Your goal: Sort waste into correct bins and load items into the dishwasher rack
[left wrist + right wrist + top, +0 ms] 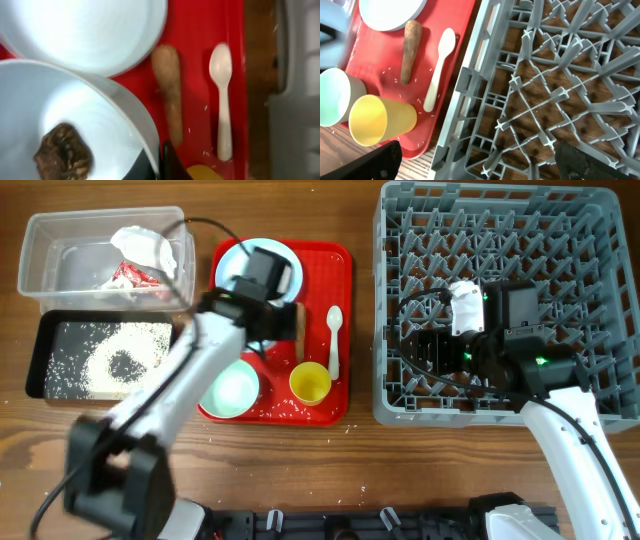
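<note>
My left gripper keeps hold of the pale blue bowl for now, since the bowl hangs above the tray with the dark brown scrap in it. It should move about 6 cm to the left and about 4 cm down first, and only then let go of the bowl.
My left gripper [160,162] is shut on the rim of a pale blue bowl [75,125] with a dark brown scrap [62,152] in it, over the red tray [340,260]. In the overhead view the left gripper [262,330] hides this bowl. The pale blue plate [85,30], the brown stick [167,90], the white spoon [222,100] and the yellow cup [310,383] are on the tray. A mint bowl [232,390] stands at the tray's front left. My right gripper [480,165] is open and empty above the grey dishwasher rack [560,240].
The clear tub [60,265] at the far left holds the red-and-white wrapper [130,277] and crumpled white paper [150,245]. The black tray [50,330] in front of it holds rice grains [95,370]. Loose rice lies on the red tray.
</note>
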{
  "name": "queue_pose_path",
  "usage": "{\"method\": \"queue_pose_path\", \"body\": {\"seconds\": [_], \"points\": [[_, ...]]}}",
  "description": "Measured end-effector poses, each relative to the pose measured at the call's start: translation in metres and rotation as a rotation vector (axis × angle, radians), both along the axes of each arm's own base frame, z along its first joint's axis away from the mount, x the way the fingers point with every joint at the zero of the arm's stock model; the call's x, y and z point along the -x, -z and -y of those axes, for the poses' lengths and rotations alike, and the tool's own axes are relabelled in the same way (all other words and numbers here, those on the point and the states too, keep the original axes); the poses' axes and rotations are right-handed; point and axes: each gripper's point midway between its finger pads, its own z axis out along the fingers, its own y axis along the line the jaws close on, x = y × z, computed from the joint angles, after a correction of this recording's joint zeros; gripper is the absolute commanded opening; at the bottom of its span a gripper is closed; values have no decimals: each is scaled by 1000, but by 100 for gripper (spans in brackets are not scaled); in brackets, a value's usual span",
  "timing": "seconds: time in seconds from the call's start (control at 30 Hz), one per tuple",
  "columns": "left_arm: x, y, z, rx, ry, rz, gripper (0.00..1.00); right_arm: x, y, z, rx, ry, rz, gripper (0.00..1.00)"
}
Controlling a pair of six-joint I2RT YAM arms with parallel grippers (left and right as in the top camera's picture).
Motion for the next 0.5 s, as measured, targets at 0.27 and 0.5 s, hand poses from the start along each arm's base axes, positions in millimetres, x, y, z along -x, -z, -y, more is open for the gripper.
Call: {"method": "queue_pose_path", "body": {"seconds": [0.27, 0.5], "points": [[3, -46, -175, 278, -486, -37, 4, -2, -1, 0, -2, 1, 7, 100], [14, -18, -265, 832, -602, -26, 4, -2, -1, 0, -5, 7, 5, 100]]}}
